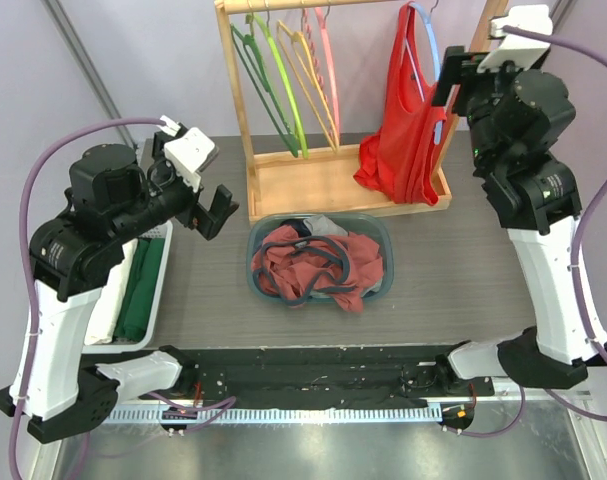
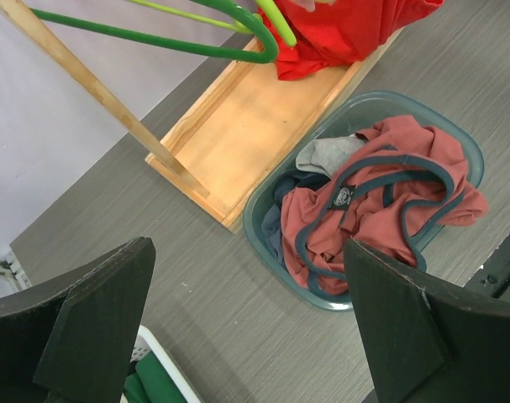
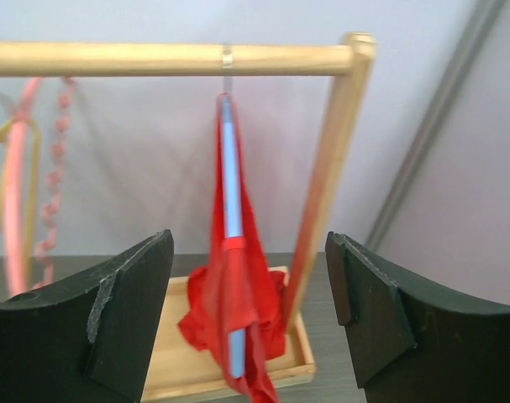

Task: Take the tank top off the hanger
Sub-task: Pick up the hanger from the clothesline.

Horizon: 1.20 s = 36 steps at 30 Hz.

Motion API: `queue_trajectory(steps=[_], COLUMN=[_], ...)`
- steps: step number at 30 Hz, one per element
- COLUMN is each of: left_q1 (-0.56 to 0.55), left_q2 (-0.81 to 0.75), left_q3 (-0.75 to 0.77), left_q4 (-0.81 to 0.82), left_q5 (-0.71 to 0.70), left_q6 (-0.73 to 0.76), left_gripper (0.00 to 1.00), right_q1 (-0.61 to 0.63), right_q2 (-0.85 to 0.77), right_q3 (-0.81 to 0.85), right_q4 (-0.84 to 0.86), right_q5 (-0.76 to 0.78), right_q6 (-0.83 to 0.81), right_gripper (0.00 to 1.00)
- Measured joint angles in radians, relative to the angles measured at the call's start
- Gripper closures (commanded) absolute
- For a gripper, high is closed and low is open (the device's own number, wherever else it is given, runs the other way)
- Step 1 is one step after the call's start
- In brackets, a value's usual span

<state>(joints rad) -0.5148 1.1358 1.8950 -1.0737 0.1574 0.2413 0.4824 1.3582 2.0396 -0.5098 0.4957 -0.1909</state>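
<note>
My right gripper is to unhook the hanger, so it should grab the blue hanger's near end (image 1: 439, 109) (image 3: 238, 290), over the tank top's red strap. The hanger's far end then stays free for my left gripper.
A red tank top (image 1: 401, 140) hangs on a light blue hanger (image 1: 427, 38) at the right end of the wooden rack (image 1: 328, 180). Its lower part pools in the rack's base tray. In the right wrist view the tank top (image 3: 238, 311) and the blue hanger (image 3: 229, 185) hang straight ahead, between my fingers and beyond them. My right gripper (image 1: 451, 80) is open and empty, raised just right of the hanger. My left gripper (image 1: 215, 212) is open and empty, above the table left of the basket. In the left wrist view a red edge (image 2: 355, 29) shows at the top.
A teal basket (image 1: 258, 272) of reddish and grey clothes sits mid-table, also in the left wrist view (image 2: 259, 227). Empty green, yellow and pink hangers (image 1: 283, 75) hang on the rack. A white bin (image 1: 161, 265) with green cloth stands at the left.
</note>
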Motion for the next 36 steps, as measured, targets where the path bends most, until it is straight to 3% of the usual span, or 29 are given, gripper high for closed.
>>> queue_trajectory(steps=[4, 10, 24, 28, 31, 32, 35, 36], left_q1=[0.000, 0.000, 0.000, 0.000, 0.000, 0.000, 0.000, 0.000], left_q2=[-0.014, -0.041, -0.040, -0.038, -0.037, -0.036, -0.032, -0.032], left_q3=[-0.008, -0.013, -0.017, -0.017, -0.017, -0.018, -0.018, -0.018], left_q4=[0.001, 0.001, 0.004, 0.004, 0.005, 0.006, 0.007, 0.007], left_q5=[0.000, 0.000, 0.002, 0.002, 0.001, 0.001, 0.001, 0.001], left_q6=[0.000, -0.003, -0.007, -0.007, -0.006, -0.006, -0.006, -0.006], left_gripper=[0.00, 0.00, 0.00, 0.00, 0.00, 0.00, 0.00, 0.00], right_q1=[-0.101, -0.213, -0.243, -0.243, -0.243, -0.243, -0.243, -0.243], right_q2=[0.026, 0.132, 0.175, 0.183, 0.183, 0.183, 0.179, 0.177], right_q3=[0.026, 0.023, -0.011, -0.048, -0.095, -0.106, -0.145, -0.154], right_q4=[-0.008, -0.066, -0.159, -0.168, -0.166, -0.165, -0.153, -0.150], right_q5=[0.021, -0.088, -0.160, -0.171, -0.184, -0.185, -0.188, -0.188], right_q6=[0.032, 0.128, 0.209, 0.230, 0.245, 0.246, 0.252, 0.249], right_gripper=[0.14, 0.10, 0.13, 0.28, 0.48, 0.61, 0.80, 0.81])
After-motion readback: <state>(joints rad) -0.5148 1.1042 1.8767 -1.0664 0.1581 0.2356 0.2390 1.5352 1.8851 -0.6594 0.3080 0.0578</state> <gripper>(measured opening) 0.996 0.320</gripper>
